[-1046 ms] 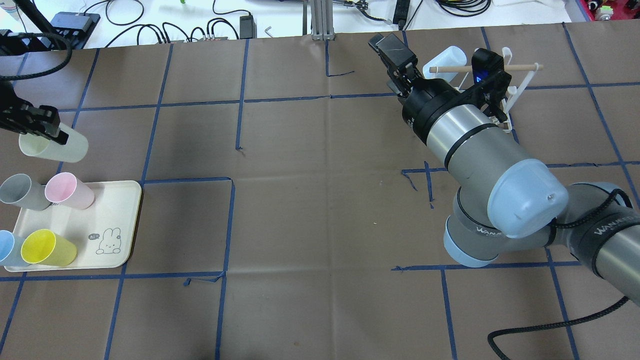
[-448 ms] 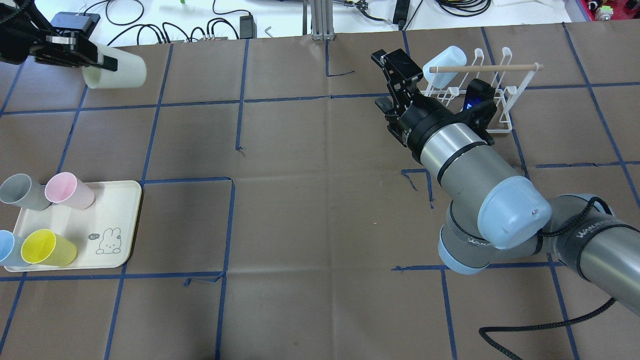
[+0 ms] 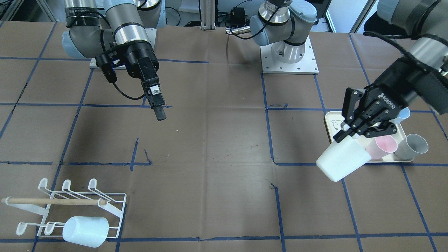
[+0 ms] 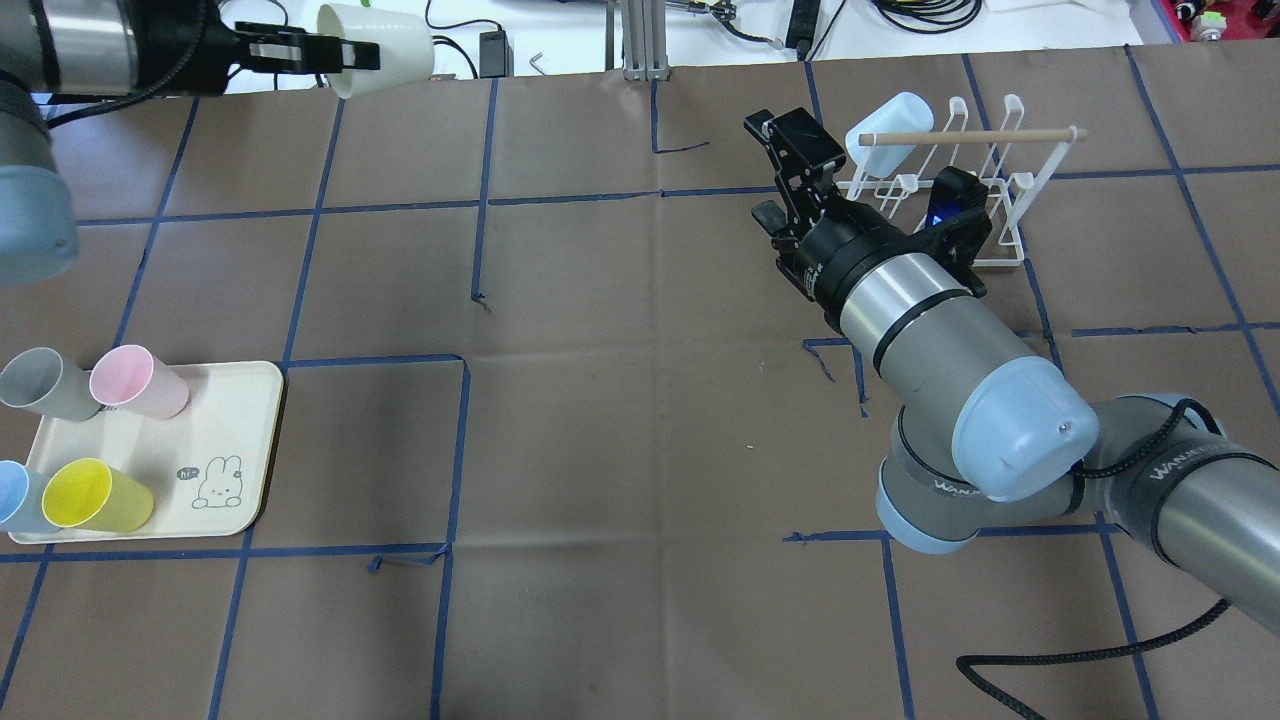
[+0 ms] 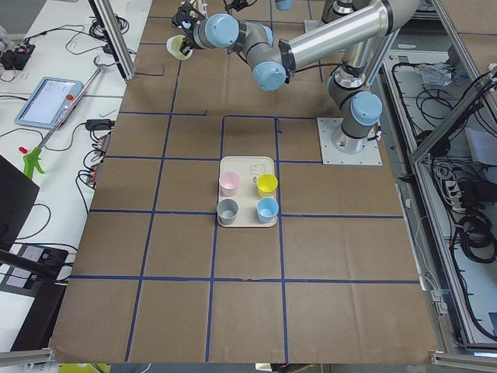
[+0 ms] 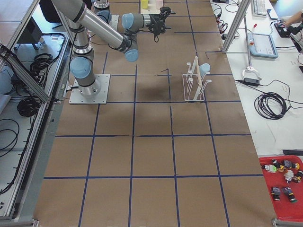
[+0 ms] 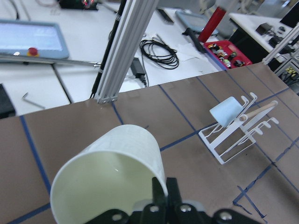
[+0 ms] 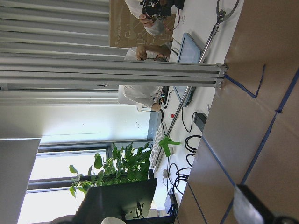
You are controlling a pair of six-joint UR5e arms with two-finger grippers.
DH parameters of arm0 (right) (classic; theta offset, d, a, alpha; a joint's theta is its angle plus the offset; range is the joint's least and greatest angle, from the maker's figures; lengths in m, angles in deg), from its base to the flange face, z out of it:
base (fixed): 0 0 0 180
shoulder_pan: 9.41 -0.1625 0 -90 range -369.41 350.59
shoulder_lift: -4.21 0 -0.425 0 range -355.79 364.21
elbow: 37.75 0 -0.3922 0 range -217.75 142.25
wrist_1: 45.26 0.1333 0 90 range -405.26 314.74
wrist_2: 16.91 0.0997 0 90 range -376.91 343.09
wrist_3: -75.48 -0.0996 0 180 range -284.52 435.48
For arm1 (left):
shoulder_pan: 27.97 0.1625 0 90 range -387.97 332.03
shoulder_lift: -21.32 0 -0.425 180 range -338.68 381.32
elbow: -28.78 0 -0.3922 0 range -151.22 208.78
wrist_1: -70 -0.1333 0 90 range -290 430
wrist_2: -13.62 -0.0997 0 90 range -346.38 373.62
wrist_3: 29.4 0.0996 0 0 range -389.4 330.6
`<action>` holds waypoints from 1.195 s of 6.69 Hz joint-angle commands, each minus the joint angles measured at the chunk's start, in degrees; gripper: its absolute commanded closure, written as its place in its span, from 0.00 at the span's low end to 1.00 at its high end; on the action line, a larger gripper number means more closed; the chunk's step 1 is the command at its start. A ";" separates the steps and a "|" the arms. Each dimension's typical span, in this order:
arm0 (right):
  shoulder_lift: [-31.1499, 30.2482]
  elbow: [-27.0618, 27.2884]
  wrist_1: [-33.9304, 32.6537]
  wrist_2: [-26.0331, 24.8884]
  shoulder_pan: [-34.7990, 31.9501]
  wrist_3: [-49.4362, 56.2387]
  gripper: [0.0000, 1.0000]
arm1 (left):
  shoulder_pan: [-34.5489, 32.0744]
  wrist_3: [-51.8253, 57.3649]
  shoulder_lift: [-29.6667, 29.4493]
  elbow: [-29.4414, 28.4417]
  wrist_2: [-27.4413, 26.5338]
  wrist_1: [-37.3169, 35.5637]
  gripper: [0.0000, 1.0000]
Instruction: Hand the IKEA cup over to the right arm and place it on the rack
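I will reach the cream-white cup with my right gripper and grab its closed base end, so the cup's opening stays free to slide onto the rack.
My left gripper is shut on the rim of a cream-white cup and holds it tilted in the air over the table's far left edge. The front view shows the same cup under the left gripper. The left wrist view looks over the cup, with one finger inside its mouth. My right gripper is open and empty, just left of the white wire rack with its wooden dowel. A pale blue cup hangs on the rack.
A cream tray at the near left holds a pink cup, a grey cup, a yellow cup and a blue cup. An aluminium post stands at the far edge. Blue tape lines cross the brown table.
My left gripper has carried the cream cup from beside the tray up and toward the far edge, moving right. My right arm has sunk a little beside the rack, the blue cup still hanging there.
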 commanded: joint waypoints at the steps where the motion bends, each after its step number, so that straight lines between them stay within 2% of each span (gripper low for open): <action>1: 0.41 -0.83 0.94 -0.11 0.00 0.07 0.00 | -3.62 0.36 -4.07 5.91 7.11 -19.50 0.94; 2: 0.58 -1.01 3.39 -0.11 0.00 0.16 0.00 | -5.89 -0.85 -4.78 12.55 8.27 -32.38 0.93; 3: 0.93 -1.01 3.93 -0.11 0.00 0.07 0.00 | -7.48 -7.39 -5.05 18.63 7.76 -45.91 0.93; 4: 0.94 -1.01 4.64 -0.20 0.00 -0.01 0.00 | -8.89 -16.94 -5.66 19.99 7.76 -57.70 0.92; 5: 0.94 -1.10 6.64 -0.20 0.00 -0.36 0.00 | -10.30 -19.56 -7.23 20.09 7.50 -61.22 0.91; 6: 0.94 -1.97 10.32 0.32 -0.09 -0.63 0.00 | -11.53 -19.84 -7.33 20.01 7.41 -61.60 0.91; 8: 0.85 -3.99 12.37 0.42 -2.10 -2.81 0.00 | -13.73 -19.85 -7.33 20.27 6.36 -61.69 0.89</action>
